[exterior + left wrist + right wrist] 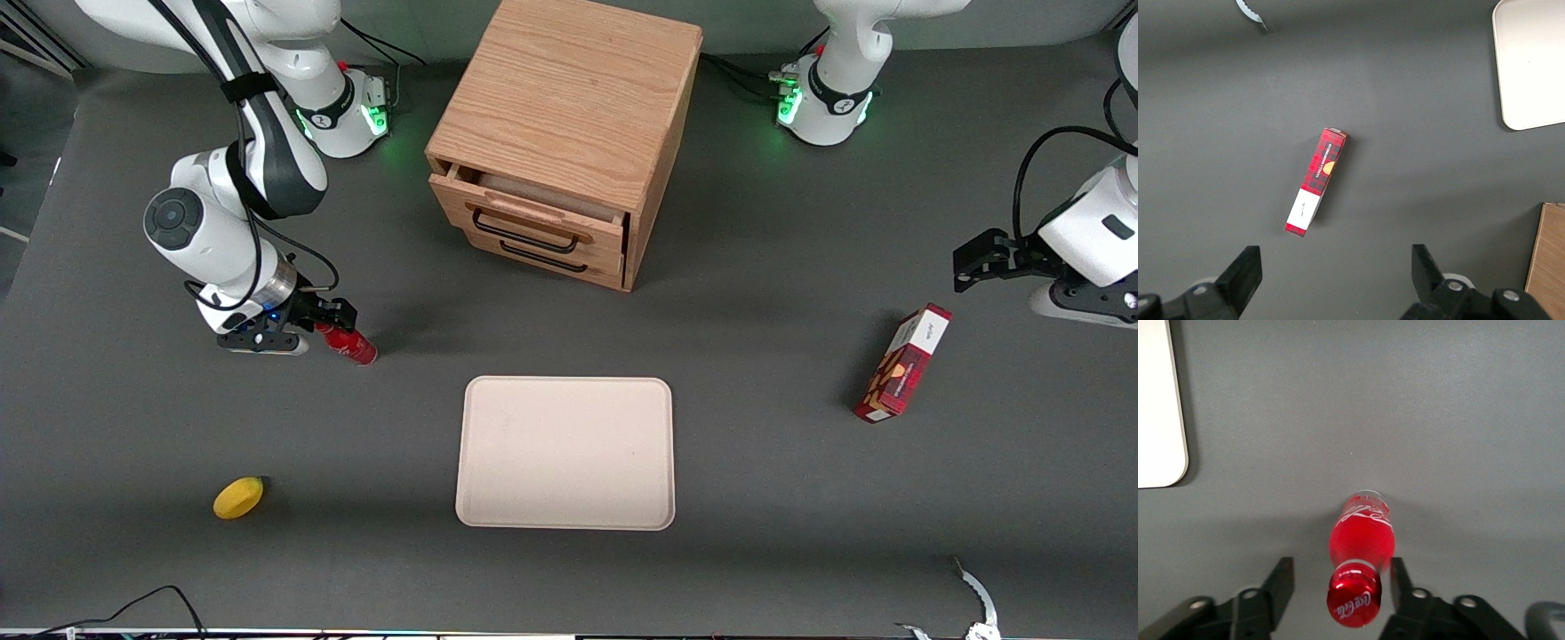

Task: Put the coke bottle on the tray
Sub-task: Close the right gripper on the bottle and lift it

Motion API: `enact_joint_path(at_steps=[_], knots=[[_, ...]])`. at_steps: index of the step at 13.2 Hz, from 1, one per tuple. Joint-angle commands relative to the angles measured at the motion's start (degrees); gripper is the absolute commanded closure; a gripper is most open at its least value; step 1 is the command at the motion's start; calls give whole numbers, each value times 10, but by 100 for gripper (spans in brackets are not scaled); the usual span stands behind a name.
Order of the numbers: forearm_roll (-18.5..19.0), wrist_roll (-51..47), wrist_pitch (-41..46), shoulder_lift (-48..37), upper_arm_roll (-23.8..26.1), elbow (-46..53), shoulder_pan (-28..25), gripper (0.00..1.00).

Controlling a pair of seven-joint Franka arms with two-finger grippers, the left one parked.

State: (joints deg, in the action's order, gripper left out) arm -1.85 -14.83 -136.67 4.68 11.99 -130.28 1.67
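Observation:
My right gripper grabs the coke bottle by its cap (1354,595) next, which leaves the bottle's base free to stand on the beige tray.
The coke bottle (352,346) is small, glossy red with a red cap, and stands upright on the grey table toward the working arm's end. My right gripper (331,322) is open and low around its top. In the right wrist view the bottle (1361,537) sits between the fingers (1281,577), close to one and clear of the other, and the gripper (1341,563) is not closed on it. The beige tray (565,384) lies flat mid-table, nearer the front camera than the bottle, with nothing on it. Its corner shows in the right wrist view (1158,407).
A wooden drawer cabinet (560,142) stands farther from the camera than the tray, its top drawer slightly open. A yellow lemon (238,497) lies near the front edge at the working arm's end. A red rectangular box (902,363) lies toward the parked arm's end (1316,181).

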Motion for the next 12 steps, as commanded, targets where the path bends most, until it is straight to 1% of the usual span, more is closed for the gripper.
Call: enact_joint_path(at_steps=[1, 4, 5, 6, 9, 11, 12], knots=[[17, -9, -4, -16, 1, -12, 0, 100], [23, -9, -1, -17, 1, -6, 0, 100], [23, -11, 7, -20, 1, 13, -1, 100], [23, -13, 44, -22, 1, 46, -2, 100], [22, -17, 209, 1, 6, 223, -6, 100], [22, -19, 308, 41, 20, 357, -7, 100], [23, -21, 361, 77, 28, 441, -10, 100]])
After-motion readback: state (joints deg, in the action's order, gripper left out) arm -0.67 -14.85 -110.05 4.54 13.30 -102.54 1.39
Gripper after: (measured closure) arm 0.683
